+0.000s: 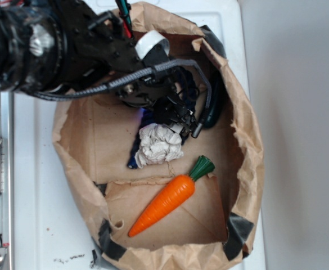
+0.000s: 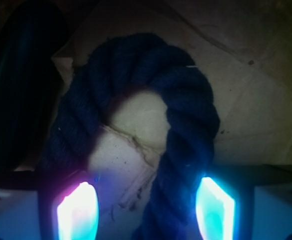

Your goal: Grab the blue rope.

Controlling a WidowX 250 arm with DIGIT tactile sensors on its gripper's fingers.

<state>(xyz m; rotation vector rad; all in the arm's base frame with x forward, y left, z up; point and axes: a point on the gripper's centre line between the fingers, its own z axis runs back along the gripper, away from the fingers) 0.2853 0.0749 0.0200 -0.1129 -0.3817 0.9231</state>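
Observation:
The blue rope has to come out of the paper bag. My gripper should next grab the rope by one part below the rope's bend and pull it out.
The blue rope lies in a dark navy arch on the brown paper, seen close in the wrist view. Its right strand runs down between my two glowing fingertips, nearer the right fingertip. My gripper is open; a gap of pale paper shows between the strand and the left fingertip. In the exterior view the gripper hangs low inside the paper bag over the rope's upper part. A whitish crumpled wad of paper and a blue stretch of rope show just below it.
The crumpled paper bag walls in everything. An orange carrot lies on the bag's floor toward the front. A dark green toy rests against the bag's right wall, and shows as a dark shape. My black braided cable loops across.

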